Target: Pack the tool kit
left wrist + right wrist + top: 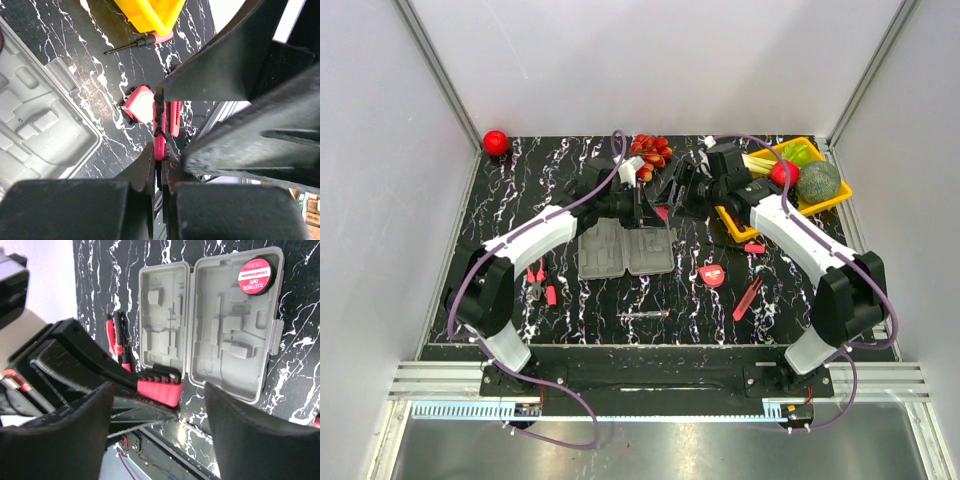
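I should next use my right gripper to grab the hex key holder by its exposed red body, so its black keys stay free to fit the case.
The grey tool kit case lies open and flat mid-table, its moulded compartments holding only a red-labelled tape roll. My left gripper hangs above the case's far edge, shut on a red holder of black hex keys, whose edge shows between its jaws. My right gripper faces it with fingers spread wide on either side of the holder, not touching it. Red-handled pliers, a round tape measure, a red knife and a screwdriver lie loose around the case.
A yellow tray of fruit and vegetables stands at the back right, with a small red-handled tool just in front of it. Red fruit lies at the back centre and a red ball in the back left corner.
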You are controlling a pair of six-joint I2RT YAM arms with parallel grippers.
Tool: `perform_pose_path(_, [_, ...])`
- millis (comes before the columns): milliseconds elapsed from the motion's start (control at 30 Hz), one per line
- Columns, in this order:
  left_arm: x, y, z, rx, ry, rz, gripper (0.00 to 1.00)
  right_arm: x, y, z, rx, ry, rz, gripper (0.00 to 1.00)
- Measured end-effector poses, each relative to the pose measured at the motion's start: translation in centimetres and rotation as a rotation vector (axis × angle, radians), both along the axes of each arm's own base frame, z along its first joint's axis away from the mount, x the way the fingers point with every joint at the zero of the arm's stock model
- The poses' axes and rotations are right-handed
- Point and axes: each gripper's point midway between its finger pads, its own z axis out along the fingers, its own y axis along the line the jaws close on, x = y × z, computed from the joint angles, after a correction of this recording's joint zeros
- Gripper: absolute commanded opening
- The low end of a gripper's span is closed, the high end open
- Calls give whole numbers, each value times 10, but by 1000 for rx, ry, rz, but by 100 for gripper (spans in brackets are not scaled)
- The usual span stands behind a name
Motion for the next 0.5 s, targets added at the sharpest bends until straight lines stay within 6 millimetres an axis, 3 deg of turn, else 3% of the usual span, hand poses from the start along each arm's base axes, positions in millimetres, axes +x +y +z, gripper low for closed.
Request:
perform_pose_path(133, [-1,0,3,-6,3,-1,0,-4,-6,13,20,-50,-17,87])
perform_pose_path(267, [1,-5,28,-47,5,3,0,-14,-8,42,70,-136,-9,84])
perform_pose_path(500, [-6,-15,136,-275,-96,-29,0,-35,-13,105,245,-338,-14,68])
